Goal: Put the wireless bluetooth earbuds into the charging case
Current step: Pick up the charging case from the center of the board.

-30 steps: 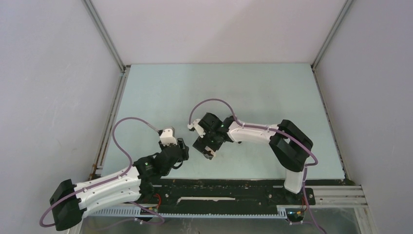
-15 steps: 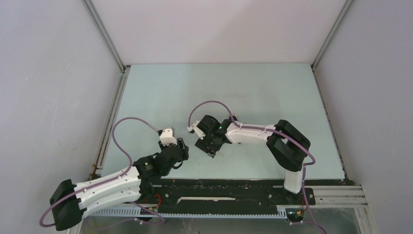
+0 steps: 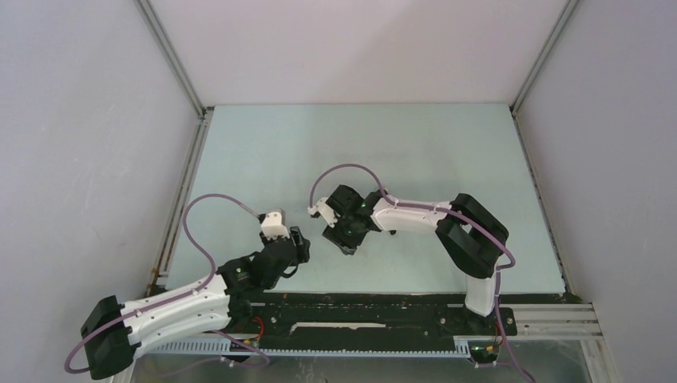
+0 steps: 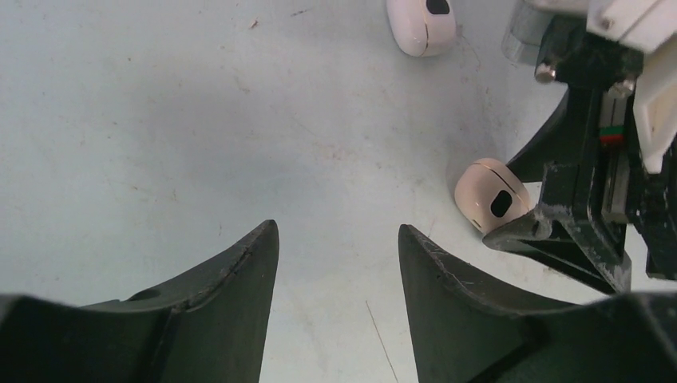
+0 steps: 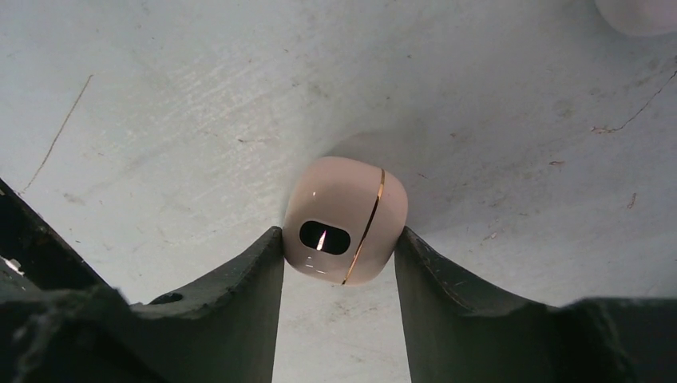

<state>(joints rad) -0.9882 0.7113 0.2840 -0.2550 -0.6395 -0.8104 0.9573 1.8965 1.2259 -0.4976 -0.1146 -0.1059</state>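
Observation:
The left gripper grabs the charging case's base next, leaving the gold seam and lid free for inserting earbuds.
A small pinkish-white charging case (image 5: 345, 219) with a gold seam and a black oval window lies closed on the pale table. My right gripper (image 5: 338, 235) is shut on it, one fingertip touching each side. The left wrist view shows that same case (image 4: 487, 191) with the right gripper's black fingers (image 4: 551, 231) around it. My left gripper (image 4: 335, 231) hovers just left of it, open, with only bare table between its fingers. From above, both grippers meet near the table's front middle, right gripper (image 3: 345, 243) and left gripper (image 3: 297, 243). The earbuds are out of view.
A second closed case, white (image 4: 421, 28), lies a little farther back; its edge shows at the corner of the right wrist view (image 5: 639, 12). Grey walls enclose the table (image 3: 415, 144) on three sides. A black rail (image 3: 359, 307) runs along the near edge.
The right gripper's jaws have closed in from wide open onto the pinkish case, and its wrist shifted slightly. The left arm has hardly moved.

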